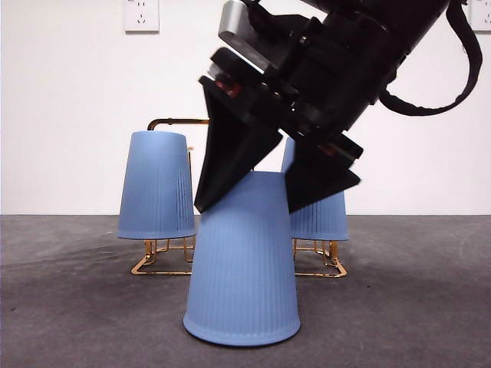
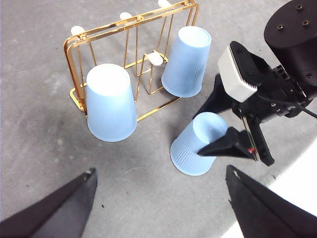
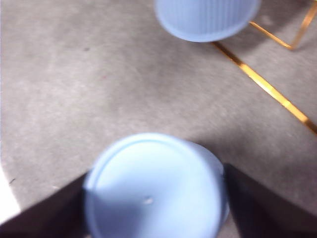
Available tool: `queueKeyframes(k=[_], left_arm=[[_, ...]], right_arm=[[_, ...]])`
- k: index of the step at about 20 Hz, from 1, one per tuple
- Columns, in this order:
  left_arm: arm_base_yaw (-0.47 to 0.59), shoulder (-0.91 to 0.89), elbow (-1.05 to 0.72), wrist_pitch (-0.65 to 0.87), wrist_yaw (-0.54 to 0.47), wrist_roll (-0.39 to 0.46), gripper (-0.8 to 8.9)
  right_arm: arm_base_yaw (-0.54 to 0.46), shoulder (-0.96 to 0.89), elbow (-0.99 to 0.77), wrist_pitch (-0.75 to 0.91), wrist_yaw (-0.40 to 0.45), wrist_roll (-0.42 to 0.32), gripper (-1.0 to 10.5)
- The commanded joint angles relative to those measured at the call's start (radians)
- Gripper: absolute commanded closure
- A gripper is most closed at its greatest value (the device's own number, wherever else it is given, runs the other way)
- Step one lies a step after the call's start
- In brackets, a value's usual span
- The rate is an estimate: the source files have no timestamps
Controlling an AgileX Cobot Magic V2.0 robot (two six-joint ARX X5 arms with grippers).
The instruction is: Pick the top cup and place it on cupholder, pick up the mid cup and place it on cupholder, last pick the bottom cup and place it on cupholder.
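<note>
Next, my right gripper grabs the last blue cup by its narrow closed end (image 1: 257, 188). Then it places that cup on the cupholder (image 1: 176, 121).
A pale blue ribbed cup (image 1: 242, 268) (image 2: 190, 148) (image 3: 153, 188) stands upside down on the grey table in front of the cupholder. My right gripper (image 1: 245, 208) (image 2: 199, 134) (image 3: 154, 198) is open and comes down over it, one black jaw close on each side of the cup's upper end. The gold wire cupholder (image 1: 176, 121) (image 2: 99, 37) carries two more upside-down blue cups, one on its left (image 1: 157, 184) (image 2: 111, 101) and one on its right (image 1: 318, 218) (image 2: 185, 62). My left gripper (image 2: 161, 171) hangs open above the table with nothing between its fingers.
White-tipped prongs (image 2: 154, 58) stand bare in the middle of the rack. A gold base wire (image 3: 267, 87) runs past the table cup. Behind the table is a white wall with a socket (image 1: 141, 14).
</note>
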Motion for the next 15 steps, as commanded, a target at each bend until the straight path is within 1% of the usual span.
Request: queueKeyframes(k=[1, 4, 8, 10, 13, 15], left_arm=[[-0.006, 0.005, 0.014, 0.013, 0.004, -0.002, 4.09], [-0.006, 0.005, 0.014, 0.013, 0.004, -0.002, 4.09], [-0.006, 0.005, 0.014, 0.013, 0.004, -0.001, 4.09], [-0.006, 0.005, 0.014, 0.014, 0.004, -0.001, 4.09], [-0.006, 0.005, 0.014, 0.017, 0.004, 0.000, 4.09], [-0.006, 0.005, 0.014, 0.021, 0.004, 0.000, 4.09]], right_arm=[[0.011, 0.018, 0.019, 0.002, -0.001, -0.003, 6.9], [0.011, -0.006, 0.035, -0.012, 0.001, -0.004, 6.9], [0.011, -0.056, 0.146, -0.125, 0.019, -0.026, 6.9], [0.011, -0.071, 0.231, -0.193, 0.050, -0.042, 6.9], [0.009, -0.071, 0.381, -0.293, 0.115, -0.086, 6.9], [0.003, -0.071, 0.453, -0.302, 0.147, -0.111, 6.9]])
